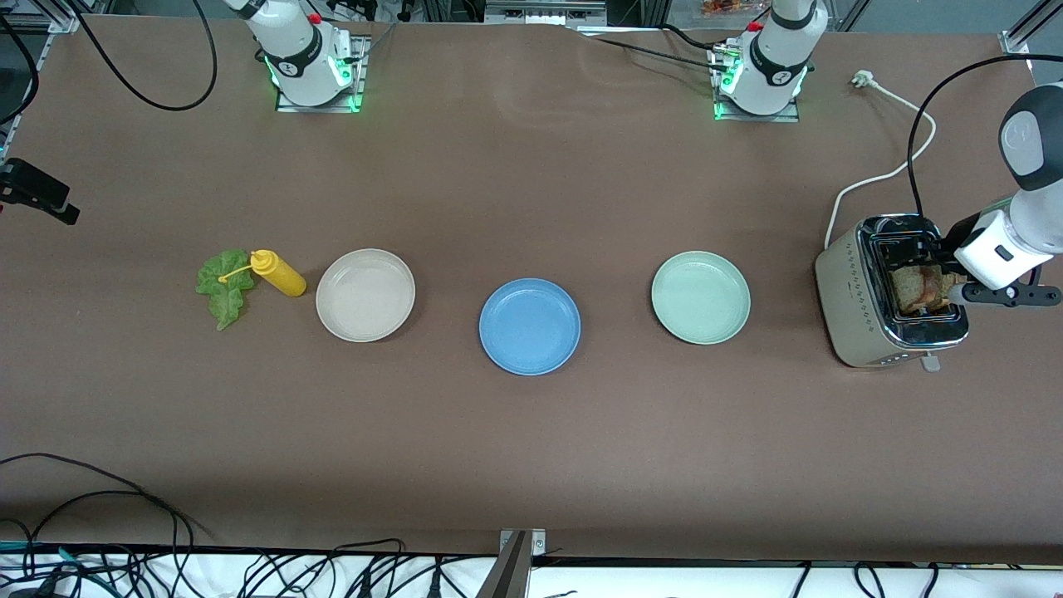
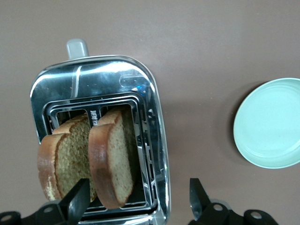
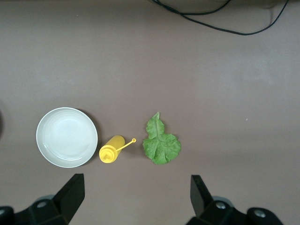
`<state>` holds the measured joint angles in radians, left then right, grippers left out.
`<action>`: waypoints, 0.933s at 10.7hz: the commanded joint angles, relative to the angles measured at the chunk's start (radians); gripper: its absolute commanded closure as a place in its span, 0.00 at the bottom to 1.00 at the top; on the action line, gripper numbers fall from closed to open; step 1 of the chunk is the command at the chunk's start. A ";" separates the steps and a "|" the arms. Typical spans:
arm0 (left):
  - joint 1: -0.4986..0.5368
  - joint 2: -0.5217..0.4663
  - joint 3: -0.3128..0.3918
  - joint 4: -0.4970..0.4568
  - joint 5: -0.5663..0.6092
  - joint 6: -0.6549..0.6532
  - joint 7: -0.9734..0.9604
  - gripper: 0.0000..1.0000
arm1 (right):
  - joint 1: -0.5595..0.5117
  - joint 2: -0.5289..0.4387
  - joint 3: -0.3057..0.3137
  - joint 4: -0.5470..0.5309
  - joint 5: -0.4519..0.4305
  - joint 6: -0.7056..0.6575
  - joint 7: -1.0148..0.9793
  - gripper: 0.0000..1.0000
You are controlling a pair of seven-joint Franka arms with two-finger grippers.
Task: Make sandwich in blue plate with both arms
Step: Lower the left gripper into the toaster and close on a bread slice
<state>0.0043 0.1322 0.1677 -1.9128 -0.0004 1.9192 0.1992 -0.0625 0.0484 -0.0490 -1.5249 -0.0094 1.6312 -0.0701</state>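
Observation:
My left gripper should grab a bread slice by its top crust (image 1: 904, 277) next, so that it can start the sandwich on the blue plate (image 1: 530, 326).
The blue plate (image 1: 530, 326) lies empty mid-table. Two brown bread slices (image 1: 913, 286) stand in the toaster (image 1: 855, 299) at the left arm's end of the table; the left wrist view shows one slice (image 2: 115, 154) beside the other (image 2: 65, 159). My left gripper (image 1: 937, 270) hangs open just over the toaster slots, with its fingers either side of only the slice nearer the plates, holding nothing. A green lettuce leaf (image 1: 224, 286) lies at the right arm's end. My right gripper (image 3: 137, 183) is open and empty, high over the table by the leaf (image 3: 161, 143); the front view shows only part of it.
A yellow squeeze bottle (image 1: 280, 274) lies beside the leaf, next to a beige-white plate (image 1: 365, 295). A pale green plate (image 1: 700, 297) sits between the blue plate and the toaster. The toaster's white cord (image 1: 880, 178) runs toward the left arm's base.

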 commanded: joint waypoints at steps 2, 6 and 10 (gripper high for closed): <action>0.016 0.037 0.004 -0.003 0.017 0.038 0.017 0.09 | -0.003 0.005 0.001 0.014 -0.012 -0.004 0.012 0.00; 0.019 0.064 0.010 -0.005 0.017 0.057 0.017 0.12 | -0.003 0.005 0.001 0.014 -0.012 -0.004 0.012 0.00; 0.019 0.066 0.021 -0.005 0.017 0.060 0.017 0.21 | -0.003 0.005 0.003 0.014 -0.012 -0.004 0.012 0.00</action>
<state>0.0224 0.2016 0.1850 -1.9148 -0.0004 1.9666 0.2013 -0.0626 0.0489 -0.0495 -1.5249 -0.0094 1.6312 -0.0701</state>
